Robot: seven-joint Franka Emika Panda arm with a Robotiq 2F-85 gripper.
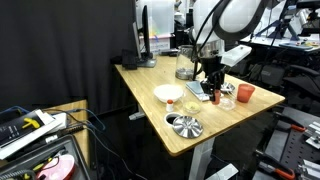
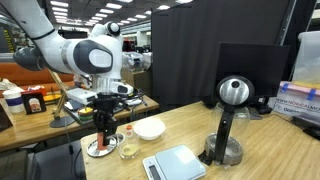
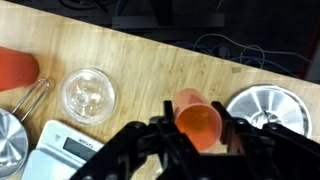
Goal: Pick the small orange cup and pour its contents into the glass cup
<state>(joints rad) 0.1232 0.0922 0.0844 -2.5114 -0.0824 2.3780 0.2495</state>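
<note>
The small orange cup hangs above the flat wooden table and would drop if I opened now, so my gripper keeps holding the cup for now.
In the wrist view my gripper point(image 3: 200, 126) is shut on the small orange cup point(image 3: 198, 116), one black finger on each side of it. The cup's mouth faces the camera, and I cannot make out any contents. The glass cup point(image 3: 88, 95) stands clear and upright on the wooden table, to the left of the held cup and apart from it. In both exterior views the gripper point(image 1: 212, 86) point(image 2: 106, 124) hangs just above the table near the glass cup point(image 2: 128, 148); the small orange cup is plain to see there between its fingers.
A bigger orange cup point(image 3: 15, 68) point(image 1: 245, 93) stands beyond the glass. A white scale point(image 3: 70, 150) point(image 2: 173, 163), a steel dish point(image 3: 270, 108) point(image 1: 184, 126), a white bowl point(image 1: 168, 94) point(image 2: 149, 129), a glass jug point(image 1: 185, 65) and a black stand point(image 2: 228, 125) share the table point(image 1: 150, 110).
</note>
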